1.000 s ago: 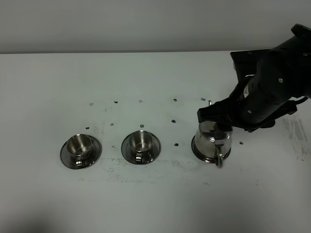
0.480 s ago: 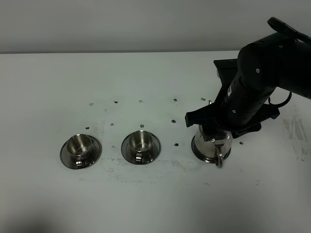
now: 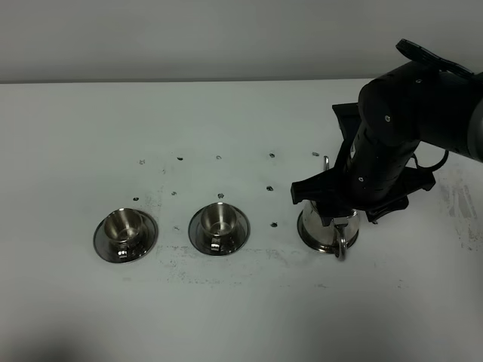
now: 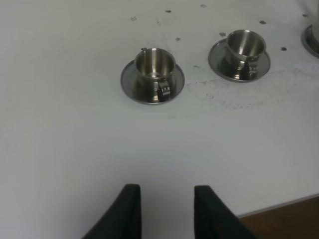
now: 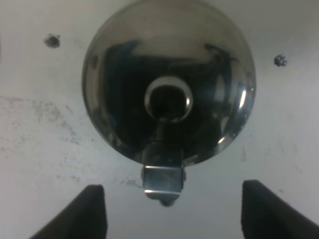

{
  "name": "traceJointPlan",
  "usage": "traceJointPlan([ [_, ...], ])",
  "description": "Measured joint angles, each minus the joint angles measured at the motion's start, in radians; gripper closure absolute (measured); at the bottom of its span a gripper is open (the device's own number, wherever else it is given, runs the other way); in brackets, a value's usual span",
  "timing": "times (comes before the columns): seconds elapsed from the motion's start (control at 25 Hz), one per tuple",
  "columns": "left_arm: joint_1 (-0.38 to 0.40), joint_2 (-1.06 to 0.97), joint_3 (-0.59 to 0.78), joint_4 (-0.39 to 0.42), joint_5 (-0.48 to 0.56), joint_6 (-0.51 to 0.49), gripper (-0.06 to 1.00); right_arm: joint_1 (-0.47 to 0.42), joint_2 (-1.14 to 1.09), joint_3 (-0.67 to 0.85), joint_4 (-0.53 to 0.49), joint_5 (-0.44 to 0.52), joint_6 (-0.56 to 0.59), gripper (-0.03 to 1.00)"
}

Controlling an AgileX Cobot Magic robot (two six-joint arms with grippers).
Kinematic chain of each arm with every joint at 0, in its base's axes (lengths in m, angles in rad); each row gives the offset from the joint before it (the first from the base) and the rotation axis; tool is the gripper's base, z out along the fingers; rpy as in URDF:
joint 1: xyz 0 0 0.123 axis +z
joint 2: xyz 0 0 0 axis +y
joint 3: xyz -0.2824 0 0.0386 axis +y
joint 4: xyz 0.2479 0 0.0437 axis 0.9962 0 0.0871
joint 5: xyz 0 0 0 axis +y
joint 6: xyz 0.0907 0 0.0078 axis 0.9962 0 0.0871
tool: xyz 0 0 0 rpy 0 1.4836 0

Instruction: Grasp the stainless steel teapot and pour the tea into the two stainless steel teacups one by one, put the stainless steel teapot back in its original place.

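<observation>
My right gripper should come down about 4 cm to the teapot's handle before it closes. In the right wrist view its fingers are still above the handle, with the handle's end showing between them.
The stainless steel teapot stands upright at the right of the table, its ring handle towards the front. The rim of a saucer, the original place, shows at its foot. My right arm hangs over the pot. In the right wrist view I look straight down on the teapot's lid knob. The right gripper is open wide, with one fingertip on each side of the handle, touching nothing. The two stainless steel teacups sit on saucers to the left. My left gripper is open and holds nothing.
Small dark specks dot the white table around the cups and behind them. The left wrist view shows both cups ahead and the table's front edge close to the left gripper.
The right arm has swung left and come down over the teapot, and its jaws have spread wider. The teapot, the cups and the left arm have not moved.
</observation>
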Motion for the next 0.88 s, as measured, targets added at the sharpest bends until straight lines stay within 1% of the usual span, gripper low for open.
traceJointPlan([
  [0.4,0.000,0.000,0.000,0.000,0.001,0.000,0.68,0.000,0.040,-0.003,0.019,-0.020,0.013,0.40],
  [0.68,0.000,0.000,0.000,0.000,0.001,0.000,0.68,0.000,0.071,-0.003,0.018,-0.018,0.034,0.40],
  [0.88,0.000,0.000,0.000,0.015,0.001,-0.002,0.68,0.000,0.093,-0.003,0.003,-0.018,0.050,0.41],
])
